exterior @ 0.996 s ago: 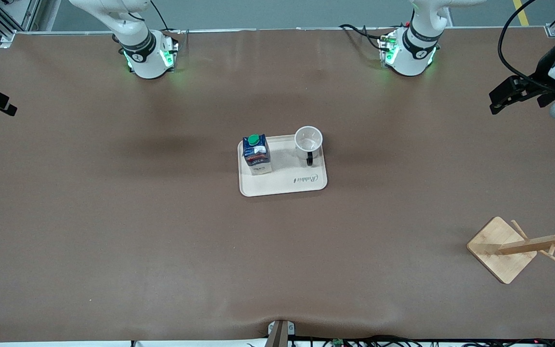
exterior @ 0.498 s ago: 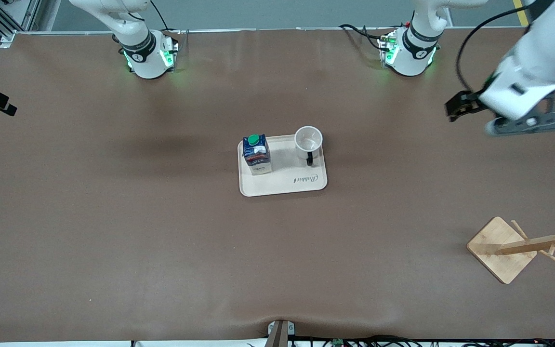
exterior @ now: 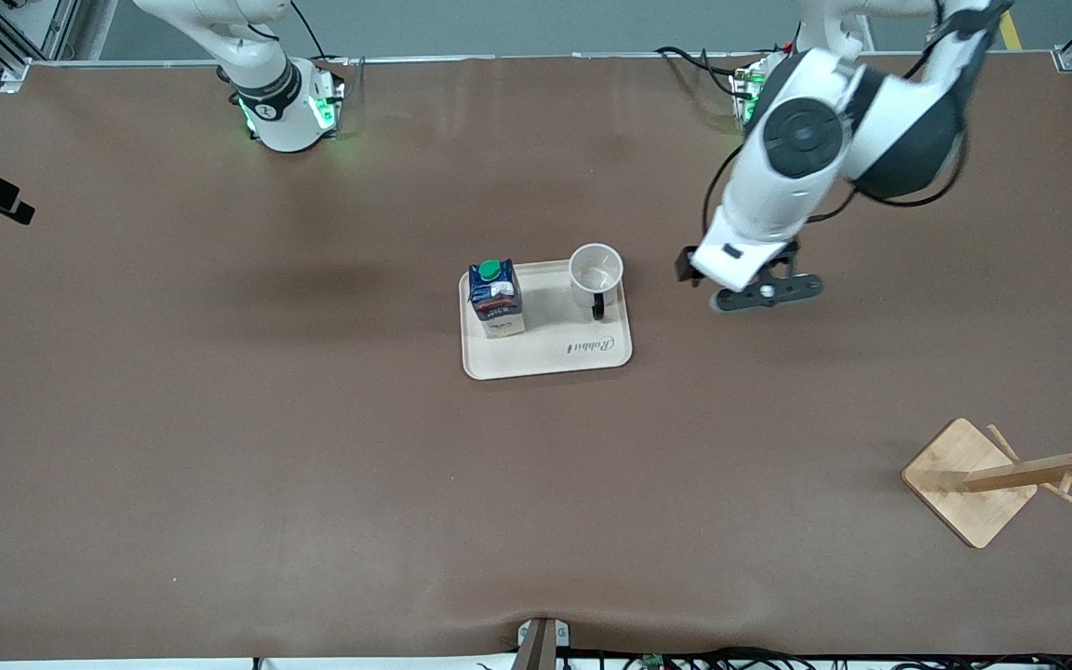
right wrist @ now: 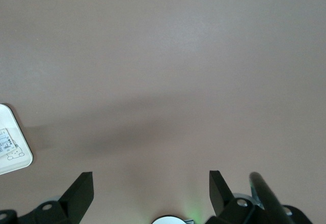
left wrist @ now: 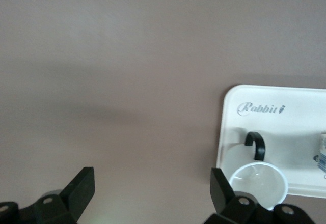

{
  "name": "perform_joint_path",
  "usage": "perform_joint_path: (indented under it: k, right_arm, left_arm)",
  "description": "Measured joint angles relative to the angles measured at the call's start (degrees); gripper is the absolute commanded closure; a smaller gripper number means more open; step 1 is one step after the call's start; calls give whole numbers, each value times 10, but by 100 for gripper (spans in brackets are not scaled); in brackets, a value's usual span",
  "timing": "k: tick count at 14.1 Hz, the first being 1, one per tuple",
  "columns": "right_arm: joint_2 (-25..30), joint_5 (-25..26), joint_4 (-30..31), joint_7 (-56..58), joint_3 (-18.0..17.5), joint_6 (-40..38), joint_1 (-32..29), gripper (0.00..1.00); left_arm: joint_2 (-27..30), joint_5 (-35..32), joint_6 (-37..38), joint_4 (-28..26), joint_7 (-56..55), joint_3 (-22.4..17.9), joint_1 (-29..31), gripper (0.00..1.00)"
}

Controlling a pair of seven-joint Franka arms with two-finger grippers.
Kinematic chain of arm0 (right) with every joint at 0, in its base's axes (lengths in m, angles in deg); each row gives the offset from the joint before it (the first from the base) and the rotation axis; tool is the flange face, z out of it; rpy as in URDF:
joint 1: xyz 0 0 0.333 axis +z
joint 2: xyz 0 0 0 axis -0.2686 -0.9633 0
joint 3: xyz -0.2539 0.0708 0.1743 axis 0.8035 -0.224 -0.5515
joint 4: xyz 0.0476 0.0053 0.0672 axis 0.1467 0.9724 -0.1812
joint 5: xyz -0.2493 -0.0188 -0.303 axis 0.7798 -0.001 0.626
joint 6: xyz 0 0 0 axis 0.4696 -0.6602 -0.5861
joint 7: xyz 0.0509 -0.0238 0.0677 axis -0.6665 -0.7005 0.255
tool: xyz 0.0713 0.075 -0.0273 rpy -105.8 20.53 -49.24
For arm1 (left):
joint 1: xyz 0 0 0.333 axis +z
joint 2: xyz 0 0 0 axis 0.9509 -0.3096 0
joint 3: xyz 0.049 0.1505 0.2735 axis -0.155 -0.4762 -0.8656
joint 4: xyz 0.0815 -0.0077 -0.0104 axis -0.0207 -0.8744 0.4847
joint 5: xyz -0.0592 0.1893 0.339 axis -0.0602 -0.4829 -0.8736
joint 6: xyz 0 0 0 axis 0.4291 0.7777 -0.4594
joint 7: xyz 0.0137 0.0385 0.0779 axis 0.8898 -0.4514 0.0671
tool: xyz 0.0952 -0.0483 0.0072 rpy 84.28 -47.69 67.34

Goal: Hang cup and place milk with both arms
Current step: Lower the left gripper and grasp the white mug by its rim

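The white cup's black handle [exterior: 598, 306] should stay free to hang on the wooden mug rack, so next my left gripper needs to grab the cup by its rim [exterior: 621, 266].
The white cup [exterior: 596, 270] with its black handle stands upright on a cream tray [exterior: 582, 358] at mid-table, and the dark blue milk [exterior: 495, 298] with a green cap stands beside it. My left gripper [exterior: 690, 265] hangs open and empty over the bare table just off the tray's cup side. In the left wrist view, the gripper [left wrist: 150, 183] is open, with the cup [left wrist: 257, 183] and tray [left wrist: 265, 109] beside one finger. My right gripper [right wrist: 150, 183] is open and empty over bare table; its view shows the tray's corner [right wrist: 15, 163] and a bit of the milk [right wrist: 7, 145].
A wooden mug rack [exterior: 969, 479] on a square base stands at the left arm's end of the table, nearer to the front camera than the tray. The brown table [exterior: 220, 447] spreads all round the tray. The right arm's hand is at the edge of the front view.
My left arm has swung in from the table's edge at its own end toward the tray, and its gripper now hangs beside the cup's side. Cup, milk and tray have not moved.
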Motion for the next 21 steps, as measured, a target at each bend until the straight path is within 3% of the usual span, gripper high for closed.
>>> perform_joint_path:
  k: [4, 7, 8, 9, 12, 13, 21]
  right_arm:
    - [-1, 0, 0, 0, -1, 0, 0, 0]
    - [-1, 0, 0, 0, -1, 0, 0, 0]
    - [-1, 0, 0, 0, -1, 0, 0, 0]
    - [-1, 0, 0, 0, -1, 0, 0, 0]
    - [-2, 0, 0, 0, -1, 0, 0, 0]
    - [-2, -1, 0, 0, -1, 0, 0, 0]
    - [-18, -18, 0, 2, 2, 3, -3, 0]
  left_arm:
    - [-72, 0, -101, -43, -86, 19, -51, 0]
    - [-112, 0, -160, -67, -103, 20, -79, 8]
    - [-122, 0, -169, -72, -109, 20, -85, 17]
    - [-129, 0, -174, -76, -114, 20, -92, 33]
    - [-145, 0, -181, -79, -119, 20, -102, 91]
    - [-150, 0, -188, -80, -119, 20, -104, 100]
    - [-149, 0, -202, -67, -141, 16, -98, 100]
